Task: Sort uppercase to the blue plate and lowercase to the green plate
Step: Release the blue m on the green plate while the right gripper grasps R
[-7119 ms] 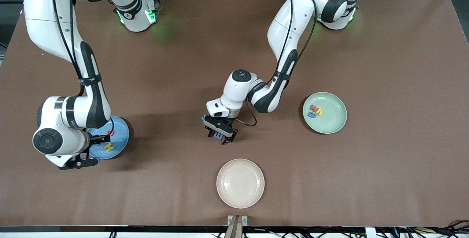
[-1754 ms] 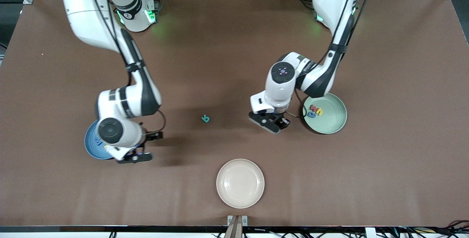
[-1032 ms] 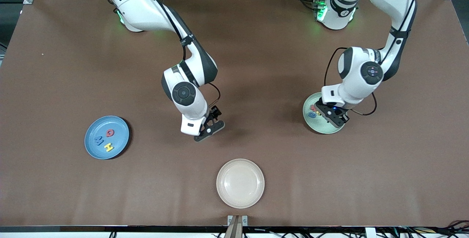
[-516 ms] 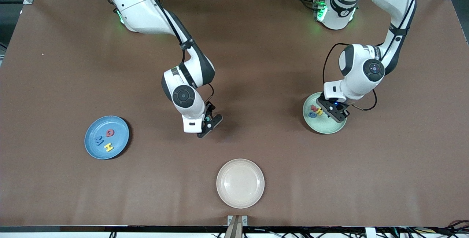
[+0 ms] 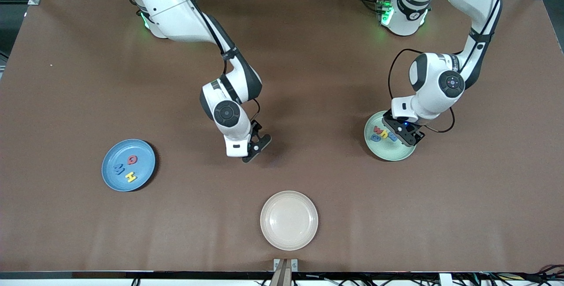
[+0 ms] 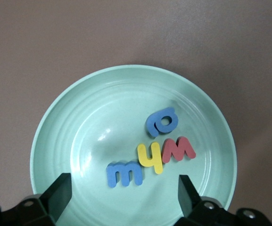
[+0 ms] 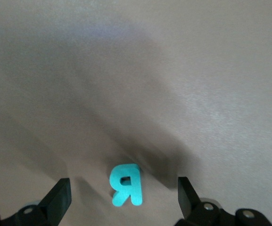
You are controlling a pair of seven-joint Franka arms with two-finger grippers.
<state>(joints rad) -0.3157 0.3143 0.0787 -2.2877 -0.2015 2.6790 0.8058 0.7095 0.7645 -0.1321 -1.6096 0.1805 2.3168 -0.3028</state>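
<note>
My right gripper needs to close on the teal R. Its fingers reach down on both sides of the teal R on the tabletop.
My left gripper (image 5: 404, 133) hangs open over the green plate (image 5: 395, 152), nothing between its fingers. In the left wrist view the green plate (image 6: 48, 136) holds the lowercase letters: blue a (image 6: 161, 121), red w (image 6: 178, 149), yellow h (image 6: 151, 158) and rounded blue m (image 6: 124, 173), which lies just ahead of the left gripper (image 6: 122, 190). My right gripper (image 5: 255, 146) is open low over mid-table, with the teal R (image 7: 125, 184) flat on the table between its fingers; the right gripper (image 7: 122, 197) does not touch it. The blue plate (image 5: 143, 154) holds uppercase red Q (image 5: 131, 160), blue M (image 5: 118, 169) and yellow H (image 5: 130, 177).
A cream plate (image 5: 289, 220) with nothing in it sits near the front edge of the table, nearer to the front camera than the right gripper. Brown tabletop surrounds all three plates.
The left gripper has opened and the blue m now lies in the green plate beside the yellow h. The right gripper has moved across from the blue plate and settled around the teal R.
</note>
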